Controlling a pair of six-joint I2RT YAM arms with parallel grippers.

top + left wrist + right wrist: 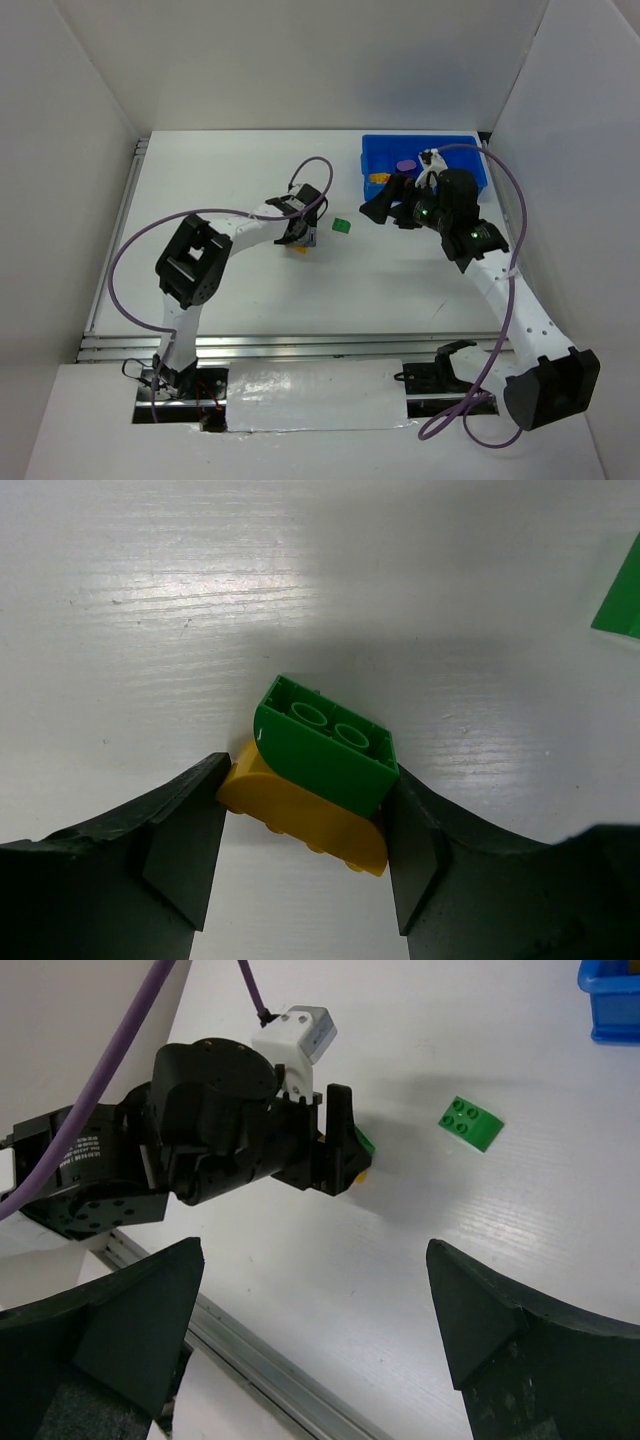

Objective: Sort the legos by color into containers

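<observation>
My left gripper's fingers are clamping the pair from both ends. The yellow and green lego would come up together if I lifted my left gripper now.
In the left wrist view a yellow lego (300, 815) is held above the white table with a green two-stud lego (325, 745) against its far side. My left gripper (305, 850) is shut on this pair, one finger (170, 850) pressing the yellow end and the other (440, 860) against the green corner. A second green square lego (341, 227) lies just to the right of it. The blue container tray (440, 142) stands at the back right, with a purple lego (405, 163) and a yellow one (380, 177) inside. My right gripper (375, 205) hovers open and holds nothing, in front of the tray.
White walls enclose the table on three sides. An aluminium rail (260, 1360) runs along the table's near edge. In the right wrist view the left arm's wrist (230, 1130) sits left of the green square lego (471, 1122), and the tray's corner (610, 1000) shows at top right.
</observation>
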